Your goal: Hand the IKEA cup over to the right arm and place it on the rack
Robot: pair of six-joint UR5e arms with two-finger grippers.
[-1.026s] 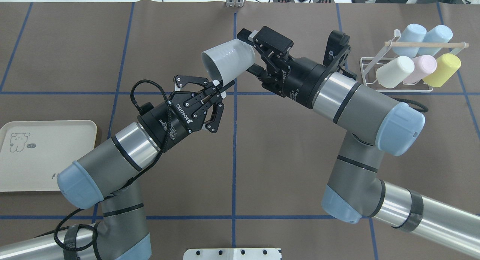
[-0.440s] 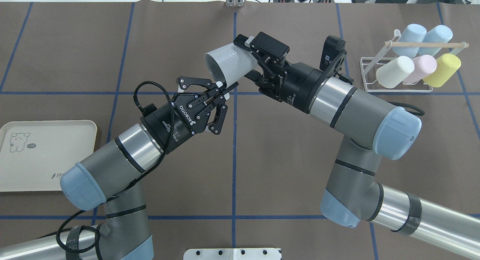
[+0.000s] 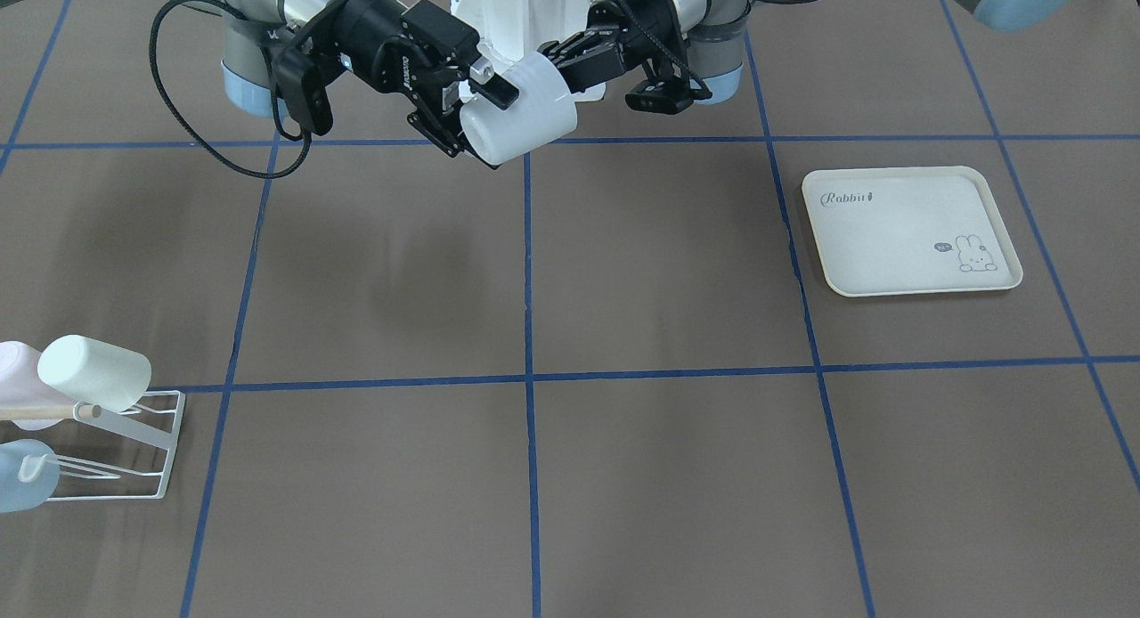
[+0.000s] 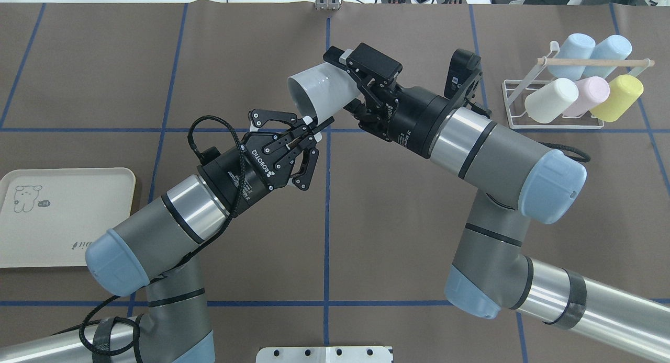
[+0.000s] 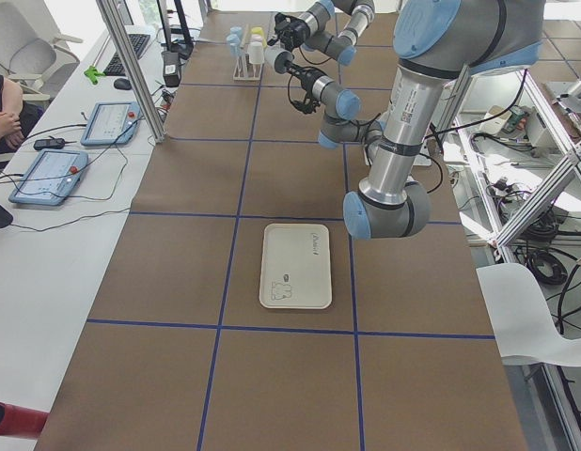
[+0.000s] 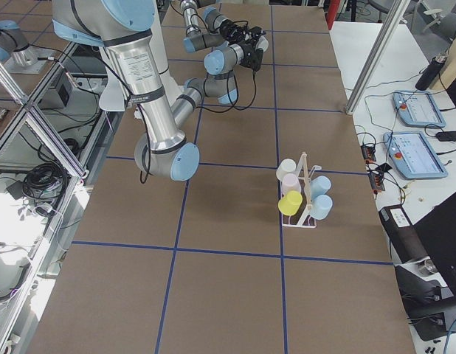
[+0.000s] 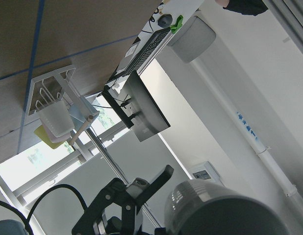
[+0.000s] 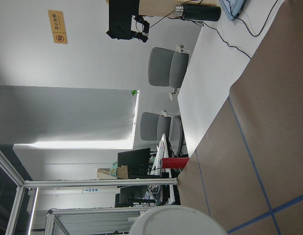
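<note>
The right gripper needs to close on the white cup now. Its open fingers reach past the cup's end, its base (image 3: 476,132), along opposite parts of its side (image 3: 525,117), so they would catch the cup.
The white IKEA cup (image 4: 322,88) hangs on its side above the table's middle, its mouth towards the left. My left gripper (image 4: 313,125) is shut on the near part of its rim. From the right, my right gripper (image 4: 343,81) straddles the cup's base with one finger (image 4: 337,55) on top; its jaws stand wide and look open. The front view shows the same cup (image 3: 525,110) between both grippers. The white wire rack (image 4: 515,99) with its wooden dowel stands far right, several pastel cups on it.
A cream tray (image 4: 68,216) with a rabbit drawing lies bare at the left edge. Blue tape lines grid the brown mat. A desk with monitors and controllers runs along the table's far side.
The right gripper has slid left, further over the cup's base. The left arm has shifted slightly right and towards the table's near side with the cup rim still pinched.
</note>
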